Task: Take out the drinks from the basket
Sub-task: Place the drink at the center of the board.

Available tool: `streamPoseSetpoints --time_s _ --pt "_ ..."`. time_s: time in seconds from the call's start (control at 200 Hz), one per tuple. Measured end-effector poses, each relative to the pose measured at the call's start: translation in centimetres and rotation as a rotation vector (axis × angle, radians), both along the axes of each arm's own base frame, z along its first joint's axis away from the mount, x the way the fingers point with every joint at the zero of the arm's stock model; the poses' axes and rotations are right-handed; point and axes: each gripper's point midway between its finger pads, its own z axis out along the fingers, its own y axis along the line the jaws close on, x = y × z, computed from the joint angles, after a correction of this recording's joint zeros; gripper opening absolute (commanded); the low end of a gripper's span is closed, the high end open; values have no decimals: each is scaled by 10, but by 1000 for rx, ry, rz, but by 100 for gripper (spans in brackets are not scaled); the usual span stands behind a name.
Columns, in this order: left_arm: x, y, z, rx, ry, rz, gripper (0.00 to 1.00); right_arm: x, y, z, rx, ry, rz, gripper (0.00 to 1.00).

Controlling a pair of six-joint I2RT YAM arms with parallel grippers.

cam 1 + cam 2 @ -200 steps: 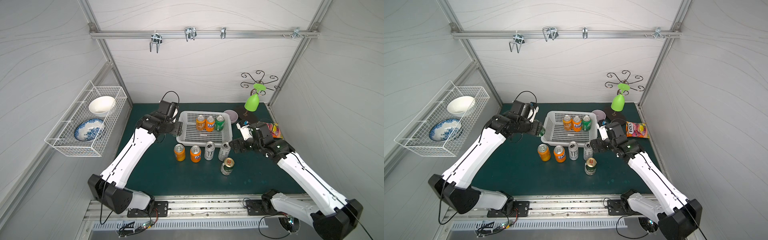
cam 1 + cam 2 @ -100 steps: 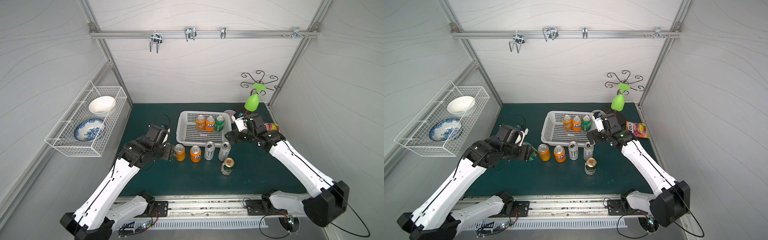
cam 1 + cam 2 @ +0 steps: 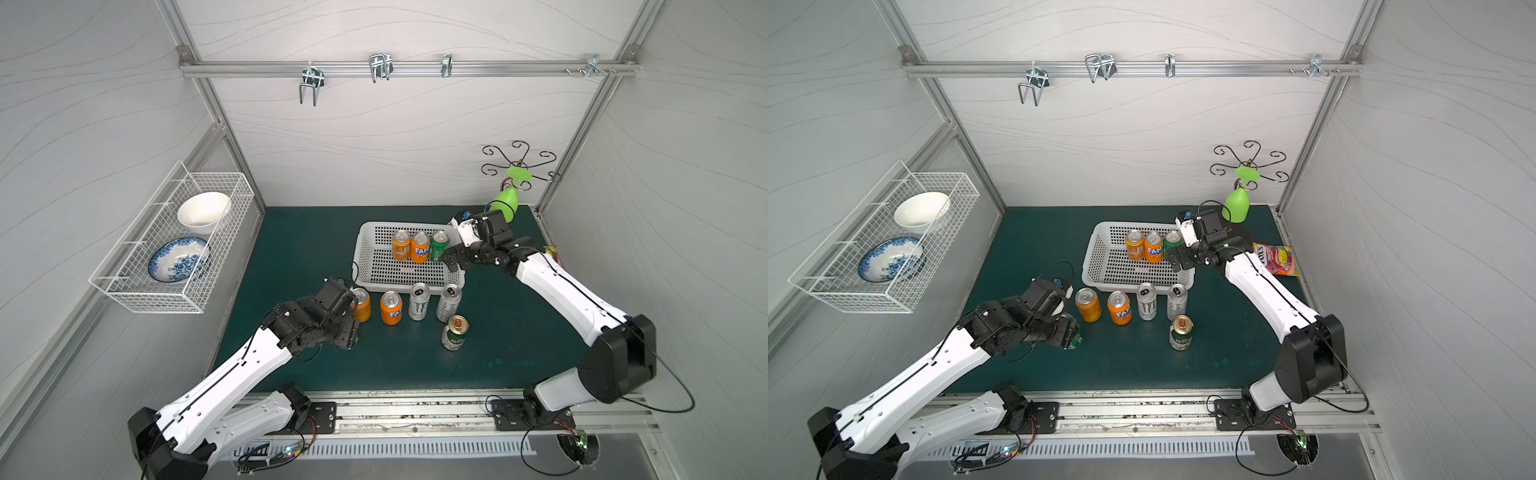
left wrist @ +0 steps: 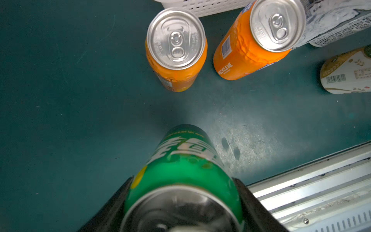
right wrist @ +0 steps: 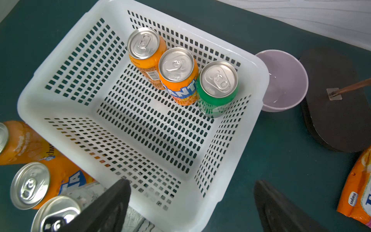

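Note:
The green can would fall if my left gripper opened now. I should lower it about 7 cm and move it about 2 cm outward first, then let go of the can.
The white basket holds two orange cans and one green can along its far side. In front of it on the mat stand two more orange cans, two white-silver Monster cans and a gold-topped can. My left gripper is shut on a bright green can, low over the mat left of that row. My right gripper hangs open over the basket's right rim, empty.
A wire rack with two bowls hangs on the left wall. A lilac bowl, a black stand base with a green glass and a candy bag lie right of the basket. The metal rail runs along the front.
My left arm carried the green can from the basket's left side down to the front left of the mat. My right gripper moved from the Monster cans back to the basket's right rim.

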Motion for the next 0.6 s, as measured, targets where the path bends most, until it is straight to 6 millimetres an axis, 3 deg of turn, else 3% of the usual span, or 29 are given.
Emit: streamPoseSetpoints --time_s 0.2,0.595 --pt "8 -8 -18 13 -34 3 54 22 9 -12 -37 12 14 99" --pt "15 -16 -52 82 12 8 57 36 14 -17 -59 19 30 99"
